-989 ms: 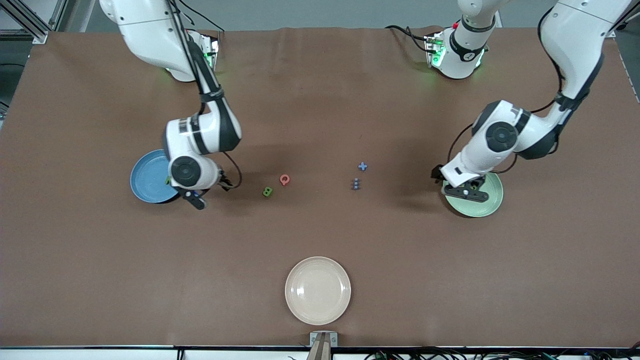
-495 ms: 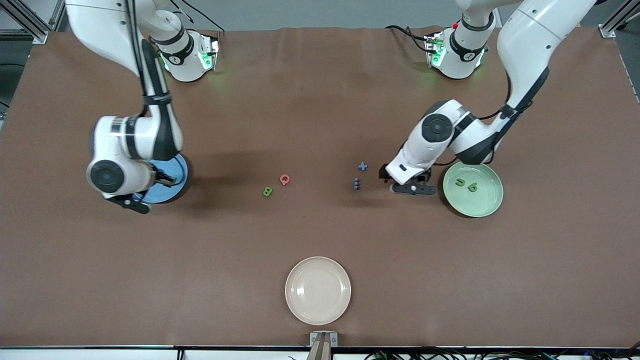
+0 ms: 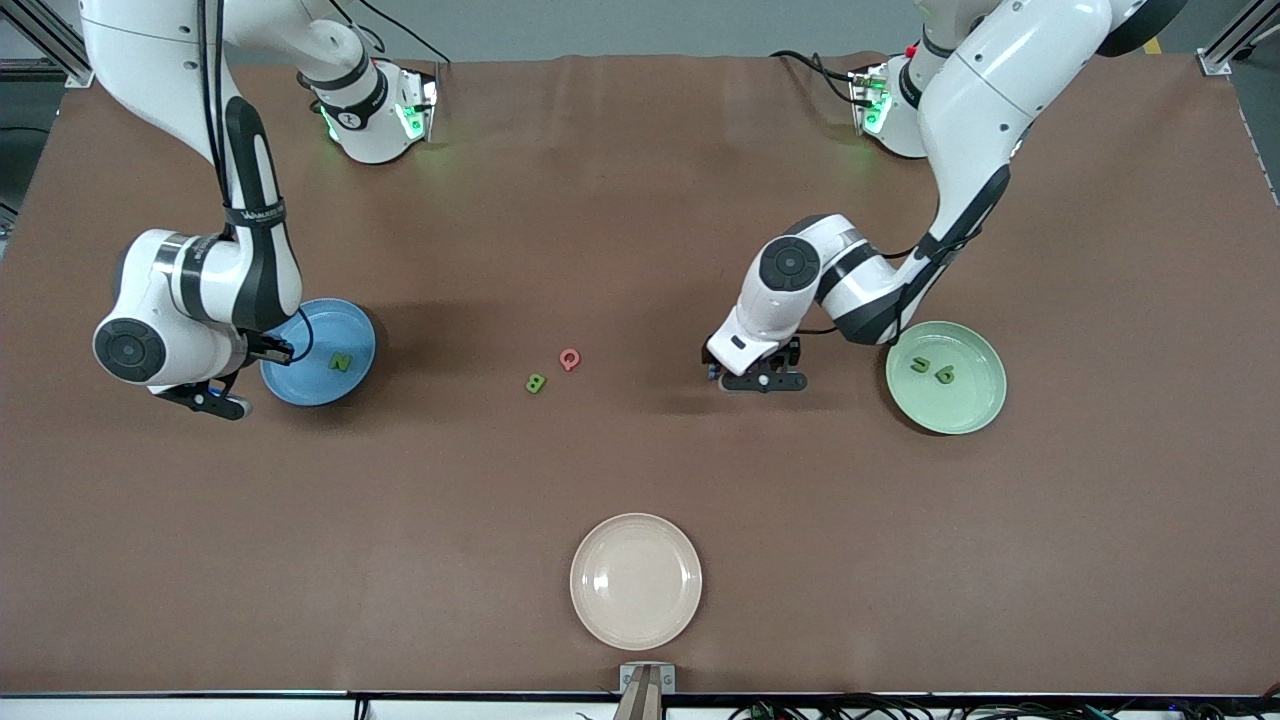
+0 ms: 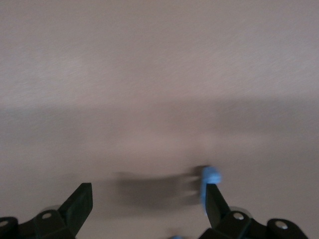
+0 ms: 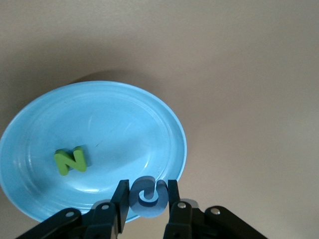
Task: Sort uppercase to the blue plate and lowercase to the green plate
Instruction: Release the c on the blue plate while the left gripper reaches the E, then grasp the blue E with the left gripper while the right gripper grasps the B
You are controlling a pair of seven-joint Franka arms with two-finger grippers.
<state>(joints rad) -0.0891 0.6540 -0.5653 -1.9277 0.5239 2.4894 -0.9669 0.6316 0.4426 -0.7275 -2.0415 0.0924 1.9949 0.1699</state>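
Observation:
My left gripper grabs the blue lowercase letter by its body [image 4: 210,181] next, to sort it onto the green plate.
My right gripper [image 5: 146,193] is shut on the blue G [image 5: 148,197], an uppercase letter, at the rim of the blue plate [image 5: 119,124]. In the front view this gripper [image 3: 208,400] hangs beside the blue plate [image 3: 300,375], toward the right arm's end. A green N [image 3: 341,362] lies in that plate. The green B [image 3: 536,383] and pink Q [image 3: 569,359] lie mid-table. My left gripper [image 3: 765,381] is open and low over the blue lowercase letters; one blurred blue letter [image 4: 211,176] sits by a finger [image 4: 215,204]. The green plate [image 3: 975,400] holds two green lowercase letters [image 3: 920,366].
A cream-white plate [image 3: 635,580] lies near the table's front edge, closest to the front camera. The brown mat [image 3: 640,250] covers the table. The arms' bases stand along the table's back edge.
The right arm swung with the blue G across the blue plate toward its own end, uncovering the green N. The left gripper moved from over the green plate to the blue letters.

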